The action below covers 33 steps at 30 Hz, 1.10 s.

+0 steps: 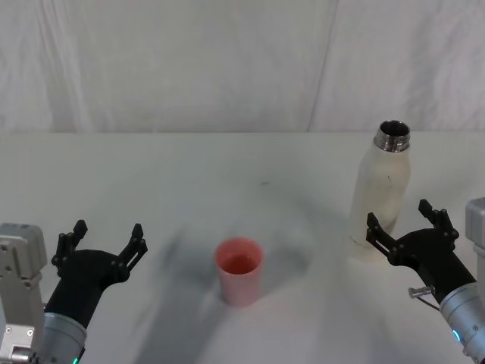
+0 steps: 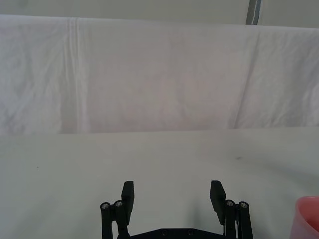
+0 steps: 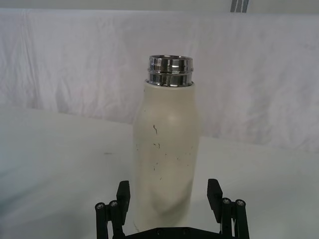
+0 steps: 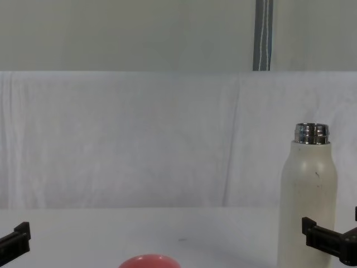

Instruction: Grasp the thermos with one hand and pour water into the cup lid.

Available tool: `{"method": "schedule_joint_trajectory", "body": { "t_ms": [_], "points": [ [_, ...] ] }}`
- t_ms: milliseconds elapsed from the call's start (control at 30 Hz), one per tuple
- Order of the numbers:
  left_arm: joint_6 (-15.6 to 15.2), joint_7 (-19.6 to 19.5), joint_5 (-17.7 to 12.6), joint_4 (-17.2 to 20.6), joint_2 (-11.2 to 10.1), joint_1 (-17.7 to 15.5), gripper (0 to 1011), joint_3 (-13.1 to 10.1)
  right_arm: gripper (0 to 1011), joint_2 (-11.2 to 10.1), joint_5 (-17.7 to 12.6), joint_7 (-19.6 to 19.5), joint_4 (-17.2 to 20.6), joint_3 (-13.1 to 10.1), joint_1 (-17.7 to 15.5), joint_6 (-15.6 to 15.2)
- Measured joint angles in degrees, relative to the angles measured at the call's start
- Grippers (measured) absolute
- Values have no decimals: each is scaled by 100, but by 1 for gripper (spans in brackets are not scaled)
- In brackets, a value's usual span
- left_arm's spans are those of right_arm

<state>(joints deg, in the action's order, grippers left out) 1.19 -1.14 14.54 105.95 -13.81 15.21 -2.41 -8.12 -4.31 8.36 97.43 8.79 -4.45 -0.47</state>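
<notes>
The right gripper grabs the thermos by its lower body (image 4: 304, 250) next, which leaves its steel neck (image 4: 312, 134) free to pour water into the cup lid.
The cream-white thermos (image 1: 383, 193) stands upright and uncapped at the right of the table, its steel neck bare. My right gripper (image 1: 398, 214) is open right at the thermos's lower body. In the right wrist view the thermos (image 3: 167, 149) stands centred between the spread fingers of that gripper (image 3: 168, 185), with gaps on both sides. The red-pink cup stands mouth up near the table's front middle. My left gripper (image 1: 106, 239) rests open to the left of the cup, holding nothing. In the left wrist view the cup shows beside that gripper (image 2: 172, 188).
The white table (image 1: 189, 182) runs back to a white cloth backdrop (image 1: 227, 61). Bare tabletop lies between the cup and the thermos. The chest view shows the thermos (image 4: 308, 201) at the right and the cup's rim (image 4: 149, 261) low in the middle.
</notes>
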Motion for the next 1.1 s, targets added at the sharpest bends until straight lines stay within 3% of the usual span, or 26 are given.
{"method": "schedule_joint_trajectory", "body": {
  "t_ms": [1100],
  "points": [
    [0, 0, 0, 0, 0, 0, 1001, 0, 1000, 28, -260, 126, -502, 40, 409, -111]
  ]
}}
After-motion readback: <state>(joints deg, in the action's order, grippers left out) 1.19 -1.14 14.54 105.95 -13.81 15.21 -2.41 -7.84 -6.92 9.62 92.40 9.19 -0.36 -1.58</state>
